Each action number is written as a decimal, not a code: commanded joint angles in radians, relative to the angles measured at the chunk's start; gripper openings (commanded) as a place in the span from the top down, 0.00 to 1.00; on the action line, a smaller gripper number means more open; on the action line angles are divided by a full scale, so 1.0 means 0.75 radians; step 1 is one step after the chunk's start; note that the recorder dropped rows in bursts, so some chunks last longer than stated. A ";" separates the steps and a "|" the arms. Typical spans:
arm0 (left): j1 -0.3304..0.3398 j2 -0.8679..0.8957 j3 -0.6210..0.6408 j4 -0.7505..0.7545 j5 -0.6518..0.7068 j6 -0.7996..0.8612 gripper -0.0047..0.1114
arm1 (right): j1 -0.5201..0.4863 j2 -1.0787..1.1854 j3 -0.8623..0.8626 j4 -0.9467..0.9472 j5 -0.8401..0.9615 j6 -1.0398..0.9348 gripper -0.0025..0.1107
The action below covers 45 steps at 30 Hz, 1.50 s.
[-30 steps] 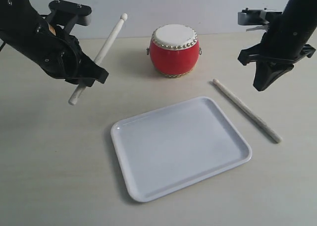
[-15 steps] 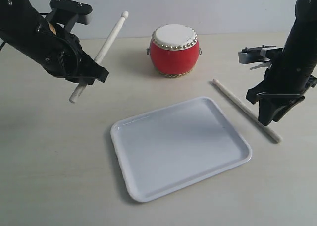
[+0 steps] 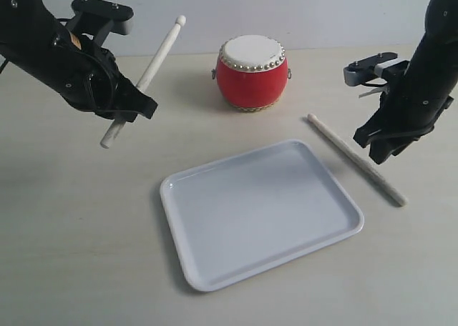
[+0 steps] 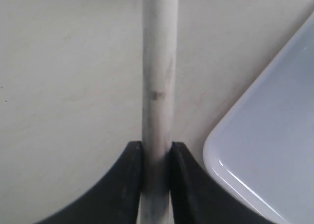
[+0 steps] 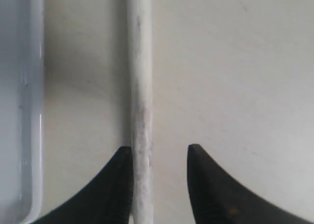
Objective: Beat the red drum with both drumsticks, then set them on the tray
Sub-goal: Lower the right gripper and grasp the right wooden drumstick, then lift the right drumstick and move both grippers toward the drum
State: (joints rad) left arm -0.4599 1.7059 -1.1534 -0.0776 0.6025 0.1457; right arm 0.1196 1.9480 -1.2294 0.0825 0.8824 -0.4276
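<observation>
My right gripper goes lower to the drumstick next, before it closes. Its fingertips are still above the lying drumstick (image 3: 347, 147), short of its sides, so closing is too early.
The red drum (image 3: 252, 73) with its cream skin stands at the back centre of the table. In front of it lies the white tray (image 3: 261, 211). My left gripper (image 3: 132, 101) is shut on one pale drumstick (image 3: 147, 76), held in the air at a slant, tip pointing up toward the drum's left; the left wrist view shows the stick (image 4: 158, 86) clamped between the jaws (image 4: 157, 157). The other drumstick (image 3: 354, 158) lies on the table right of the tray. My right gripper (image 3: 383, 154) is open just above that stick (image 5: 140, 86), which touches neither finger yet.
The pale tabletop (image 3: 79, 233) stretches around the tray. The tray's rim (image 5: 34, 111) runs parallel to the lying stick, a short gap away. A light wall (image 3: 215, 4) backs the table behind the drum.
My right arm came down from above the table to the lying drumstick and its open jaws now flank it. The left arm with its stick has stayed still.
</observation>
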 commanded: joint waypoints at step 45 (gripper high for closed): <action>-0.008 -0.010 0.014 -0.015 0.021 0.005 0.96 | 0.140 0.063 0.128 -0.150 -0.149 0.296 0.83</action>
State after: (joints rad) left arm -0.4599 1.7059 -1.1449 -0.0799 0.6241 0.1457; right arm 0.2257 1.9968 -1.1372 -0.0216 0.7763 -0.2485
